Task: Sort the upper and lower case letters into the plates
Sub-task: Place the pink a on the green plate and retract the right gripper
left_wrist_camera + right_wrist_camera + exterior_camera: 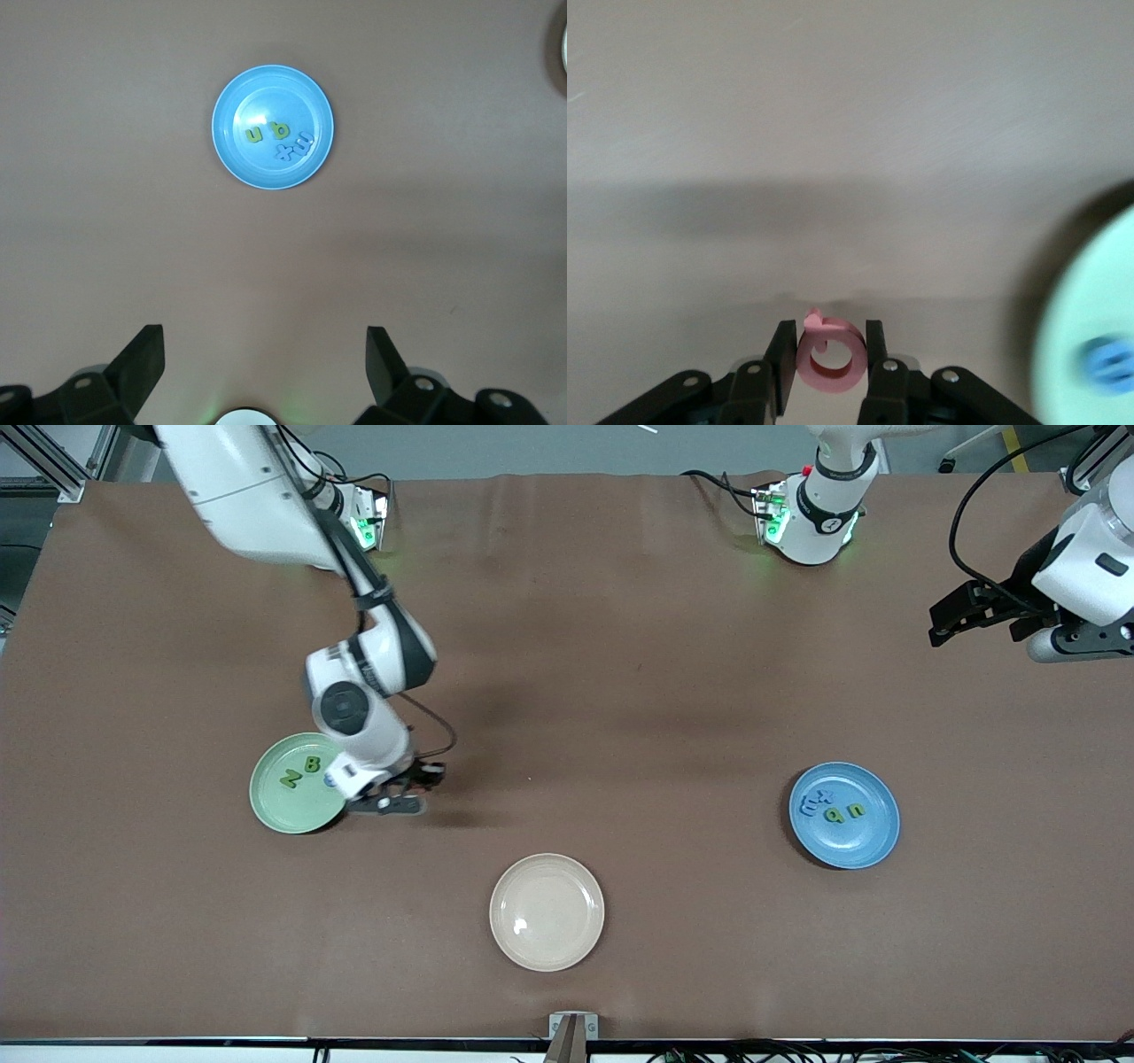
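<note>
My right gripper should move the pink letter about 17 cm across, over the green plate, and lower it about 2 cm before it lets go. The letter is hanging short of the green plate's rim and would miss if released now.
The mint green plate lies toward the right arm's end and holds green letters N and B and a blue letter, partly hidden by the arm. My right gripper is low over the table beside this plate. It is shut on a pink round letter, which shows between its fingers in the right wrist view. The blue plate lies toward the left arm's end and holds several small letters. My left gripper is open and empty, high over the table's end. The blue plate also shows in the left wrist view.
A cream-beige plate with nothing in it lies nearer the front camera than both plates, midway between them. The green plate's edge shows blurred in the right wrist view. The table has a bare, smooth brown top.
</note>
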